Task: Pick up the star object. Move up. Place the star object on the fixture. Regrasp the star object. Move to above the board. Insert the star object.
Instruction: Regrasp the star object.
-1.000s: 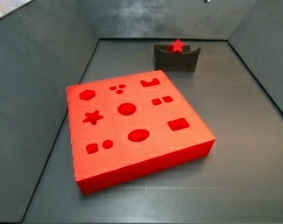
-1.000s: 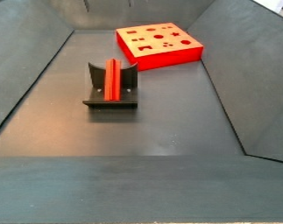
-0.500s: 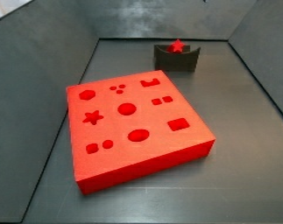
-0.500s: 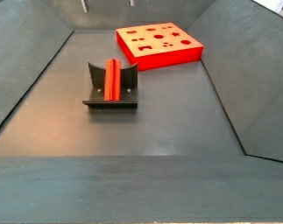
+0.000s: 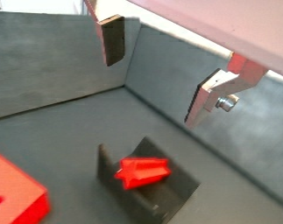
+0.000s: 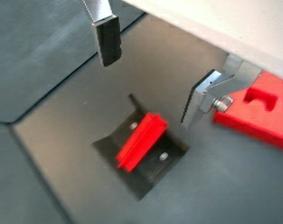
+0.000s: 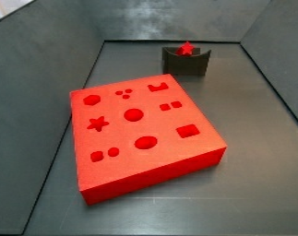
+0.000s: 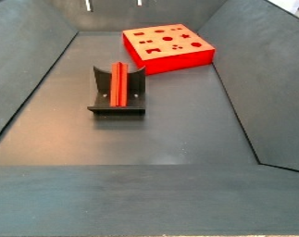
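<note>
The star object should go into the board's star-shaped hole, so my gripper will next grab it by the ridged sides near its end [image 7: 185, 49] [image 5: 144, 172].
The red star object [image 7: 185, 47] lies on the dark fixture [image 7: 188, 63] at the far end of the floor; in a side view it shows as a long red bar [image 8: 118, 83] resting in the fixture [image 8: 117, 102]. It also shows in both wrist views [image 5: 141, 171] [image 6: 141, 143]. My gripper [image 5: 160, 68] [image 6: 155, 70] is open and empty, high above the fixture, with nothing between the fingers [image 6: 109, 42]. Only its fingertips [image 8: 87, 6] show at the top edge of a side view. The red board [image 7: 138, 129] [image 8: 170, 46] with shaped holes lies apart from the fixture.
Grey sloped walls [image 7: 41, 55] [image 8: 256, 83] enclose the dark floor [image 8: 152, 139]. A corner of the board shows in both wrist views [image 5: 9, 197] [image 6: 260, 114]. The star-shaped hole [image 7: 98, 123] is on the board's left side.
</note>
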{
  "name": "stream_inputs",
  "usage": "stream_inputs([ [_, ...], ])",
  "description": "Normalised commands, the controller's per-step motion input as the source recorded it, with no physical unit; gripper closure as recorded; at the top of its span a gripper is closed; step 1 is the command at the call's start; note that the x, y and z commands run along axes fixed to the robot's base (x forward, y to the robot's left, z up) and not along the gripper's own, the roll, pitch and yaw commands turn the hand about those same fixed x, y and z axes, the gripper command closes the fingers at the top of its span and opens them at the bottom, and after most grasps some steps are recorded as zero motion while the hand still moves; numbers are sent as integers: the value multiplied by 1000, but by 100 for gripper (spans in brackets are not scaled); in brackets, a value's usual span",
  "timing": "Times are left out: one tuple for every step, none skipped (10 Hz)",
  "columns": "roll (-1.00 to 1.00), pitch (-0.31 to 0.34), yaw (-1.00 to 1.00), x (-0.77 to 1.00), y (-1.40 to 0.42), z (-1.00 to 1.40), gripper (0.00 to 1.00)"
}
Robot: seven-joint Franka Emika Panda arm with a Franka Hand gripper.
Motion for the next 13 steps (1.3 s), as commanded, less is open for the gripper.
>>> stream_inputs([
  [1000, -3, 20, 15, -24, -1, 0],
  [1000, 9, 23, 31, -25, -10, 0],
  [1000, 21, 27, 42, -29, -7, 0],
  [1000, 46, 33, 54, -29, -7, 0],
  [1000, 60, 38, 63, -33, -7, 0],
  [1000, 99, 56, 77, -34, -10, 0],
  [930, 126, 73, 86, -38, -14, 0],
  [675, 131, 95, 87, -42, -14, 0],
  [484, 127, 115, 88, -42, -14, 0],
  [287, 110, 138, 83, -28, -4, 0],
  [232, 93, 148, 77, -25, -5, 0],
  [224, 33, 67, 28, 75, -1000, 0],
  [211, 15, 73, 31, 74, -1000, 0],
])
